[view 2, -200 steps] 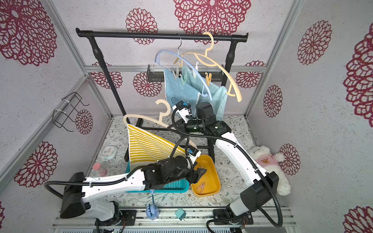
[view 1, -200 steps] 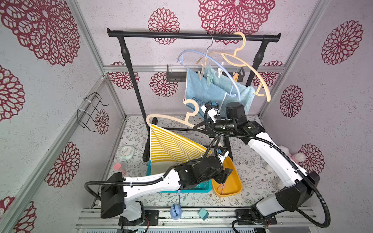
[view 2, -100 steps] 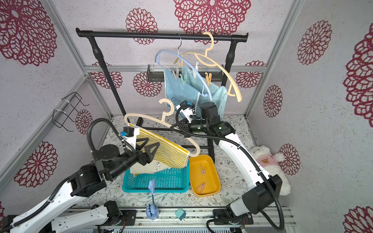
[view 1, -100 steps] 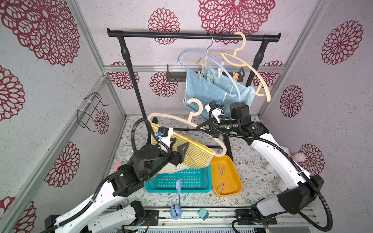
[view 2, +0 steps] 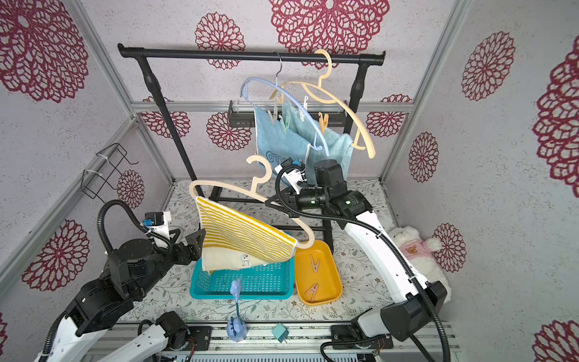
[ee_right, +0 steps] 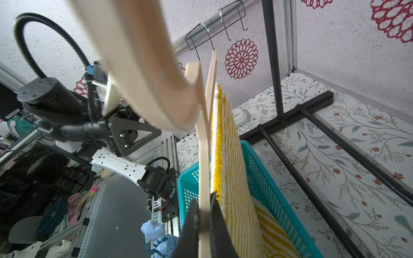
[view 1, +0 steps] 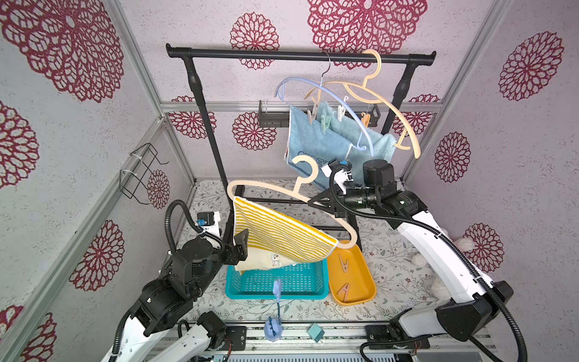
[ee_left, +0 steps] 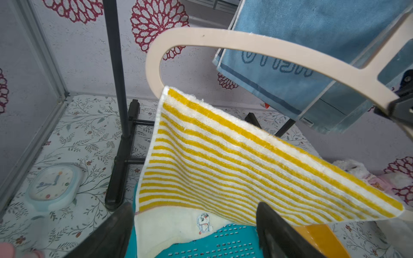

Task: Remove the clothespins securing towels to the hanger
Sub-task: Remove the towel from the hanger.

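Observation:
The left gripper grabs the towel's hanging side edge next, away from my right gripper, to pull the striped towel (view 1: 282,235) off the hanger's bar.
My right gripper (view 1: 316,202) (ee_right: 204,214) is shut on the upper arm of a cream hanger (view 1: 269,191) (ee_right: 204,156), beside its hook, and holds it in the air. A yellow-and-white striped towel (view 1: 282,235) (ee_left: 223,160) drapes over the hanger's lower bar, its end hanging into the basket. My left gripper (view 1: 239,247) (ee_left: 194,232) is open at the towel's left edge, with nothing gripped. On the rail hang two blue towels (view 1: 313,147), pinned to their hangers with beige (view 1: 310,115), mint (view 1: 326,122), white (view 1: 341,112) and orange (view 1: 365,119) clothespins. Two clothespins (view 1: 343,262) lie in the yellow tray (view 1: 369,279).
A teal basket (view 1: 275,291) sits under the striped towel, beside the tray. The black clothes rack (view 1: 203,103) stands behind, its feet on the floral floor. A wire rack (view 1: 141,169) hangs on the left wall. A clock (ee_left: 53,185) and a plush toy (view 2: 413,247) lie at the sides.
My left arm has swung from above the yellow tray to the striped towel's left edge, and its jaws have opened wider. The right gripper has kept the hanger and shifted it slightly.

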